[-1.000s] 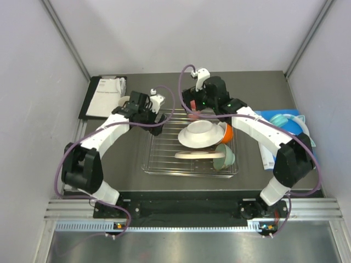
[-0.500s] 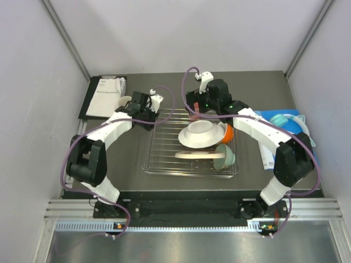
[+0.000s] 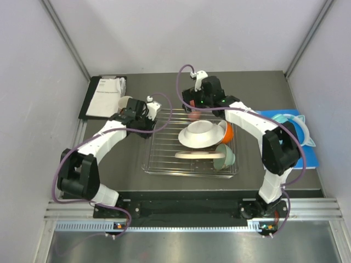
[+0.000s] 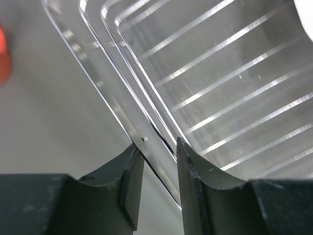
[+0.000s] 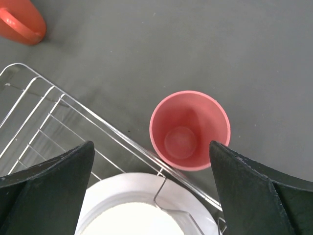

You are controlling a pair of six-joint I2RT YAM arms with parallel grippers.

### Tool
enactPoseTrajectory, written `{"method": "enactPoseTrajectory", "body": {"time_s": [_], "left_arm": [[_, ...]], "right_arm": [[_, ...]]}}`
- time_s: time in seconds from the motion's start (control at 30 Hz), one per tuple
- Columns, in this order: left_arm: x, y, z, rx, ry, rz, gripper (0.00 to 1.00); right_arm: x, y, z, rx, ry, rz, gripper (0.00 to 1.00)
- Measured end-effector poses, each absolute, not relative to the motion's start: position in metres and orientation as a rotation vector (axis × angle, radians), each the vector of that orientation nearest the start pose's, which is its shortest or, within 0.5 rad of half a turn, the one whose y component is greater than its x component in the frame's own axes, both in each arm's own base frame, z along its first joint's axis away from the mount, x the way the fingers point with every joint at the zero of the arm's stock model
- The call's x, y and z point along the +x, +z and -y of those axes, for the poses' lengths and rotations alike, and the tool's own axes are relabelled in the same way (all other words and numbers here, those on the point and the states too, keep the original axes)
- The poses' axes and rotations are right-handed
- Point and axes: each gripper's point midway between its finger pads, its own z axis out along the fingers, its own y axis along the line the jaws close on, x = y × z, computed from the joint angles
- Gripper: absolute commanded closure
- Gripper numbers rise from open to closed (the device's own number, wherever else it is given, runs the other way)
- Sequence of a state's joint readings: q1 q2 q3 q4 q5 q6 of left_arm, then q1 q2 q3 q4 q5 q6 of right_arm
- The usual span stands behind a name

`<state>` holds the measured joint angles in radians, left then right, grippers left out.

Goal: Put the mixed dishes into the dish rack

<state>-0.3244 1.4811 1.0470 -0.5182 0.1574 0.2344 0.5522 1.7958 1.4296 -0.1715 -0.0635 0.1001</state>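
My right gripper goes lower next before it closes on the pink cup. Its fingers are still open above the pink cup's rim, so closing now would miss the cup.
The silver wire dish rack [image 3: 164, 148] lies mid-table. It holds a white bowl [image 3: 200, 132], an orange mug [image 3: 228, 131], a mint-green bowl [image 3: 225, 156] and a plate [image 3: 192, 155] on edge. My left gripper [image 3: 149, 119] is partway along the rack's left side. In the left wrist view its jaws [image 4: 159, 142] are narrowed on the rack's rim wire [image 4: 146, 147], which runs between the fingers with a gap still left. A pink cup [image 5: 190, 129] stands upright on the table just outside the rack's far edge [image 5: 39, 103]. My right gripper [image 5: 150, 144] hangs open above it, one finger over its rim and the other off to one side.
A white booklet [image 3: 105, 94] on a black board lies far left, with a cream dish [image 3: 125, 102] beside it. Turquoise headphones [image 3: 285, 120] rest on a blue sheet [image 3: 304, 148] at the right. An orange-red item [image 5: 19, 22] sits on the table beyond the rack.
My left gripper went from wide open to narrowed on the rack's rim partway along the left side. The right gripper shifted slightly left over the pink cup and stayed open.
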Motion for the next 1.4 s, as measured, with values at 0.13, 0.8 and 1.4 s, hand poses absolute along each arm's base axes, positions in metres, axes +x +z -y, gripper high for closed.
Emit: {"method": "enactPoseTrajectory", "body": {"time_s": [0.13,0.8,1.4], "left_arm": [[0.317,0.1,0.13,0.772,-0.266,-2.436,0.63],[0.248,0.111,0.126,0.773,-0.386,-2.572,1.0],[0.22,0.123,0.118,0.862,-0.397,-2.661,0.4]], "right_arm": [[0.443,0.172,-0.293,-0.522,0.466,-2.084,0.01],[0.458,0.151,-0.31,-0.527,0.501,-2.135,0.0],[0.461,0.133,-0.31,-0.521,0.51,-2.178,0.0]]}}
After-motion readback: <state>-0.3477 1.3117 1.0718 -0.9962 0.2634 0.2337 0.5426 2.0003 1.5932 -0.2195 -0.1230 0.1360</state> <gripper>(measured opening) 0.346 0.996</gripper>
